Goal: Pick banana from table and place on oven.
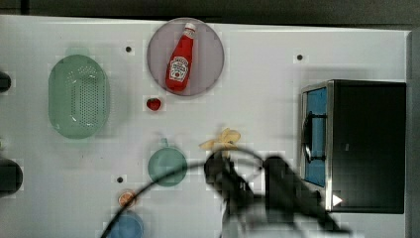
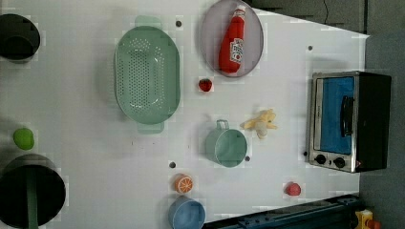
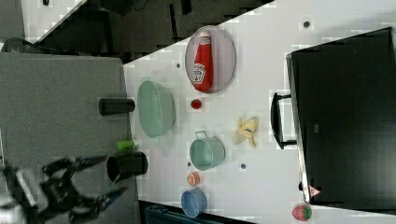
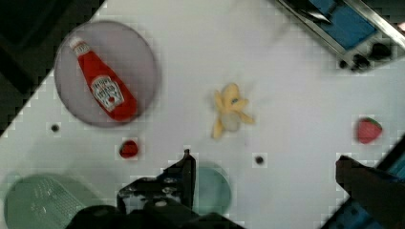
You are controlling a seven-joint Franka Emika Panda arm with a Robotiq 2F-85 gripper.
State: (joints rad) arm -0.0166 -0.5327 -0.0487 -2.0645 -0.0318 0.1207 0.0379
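I will grab the banana next by its pale rounded body, so that I can put the banana on the oven (image 2: 370, 120).
The banana (image 1: 222, 140) lies on the white table (image 1: 257, 89), pale yellow with its peel strips splayed, a short way from the oven's glass door. It also shows in the left view (image 2: 260, 123), the right view (image 3: 246, 130) and the wrist view (image 4: 229, 114). The oven (image 1: 366, 144) is a black-topped box with a silver frame and blue door, standing at the top view's right; its top is bare (image 3: 345, 116). My gripper (image 4: 264, 160) hangs open above the table with nothing between its fingers, short of the banana and not touching it. In the right view the gripper (image 3: 115, 173) spreads wide at the lower left.
A ketchup bottle (image 1: 181, 58) lies on a grey plate (image 1: 208, 44). A green colander (image 1: 78, 95), a green mug (image 1: 167, 166), a small red fruit (image 1: 153, 104), an orange slice (image 2: 183, 183), a blue cup (image 2: 186, 213) and a strawberry (image 2: 293, 189) dot the table. Black pots (image 2: 29, 191) stand at the left view's left.
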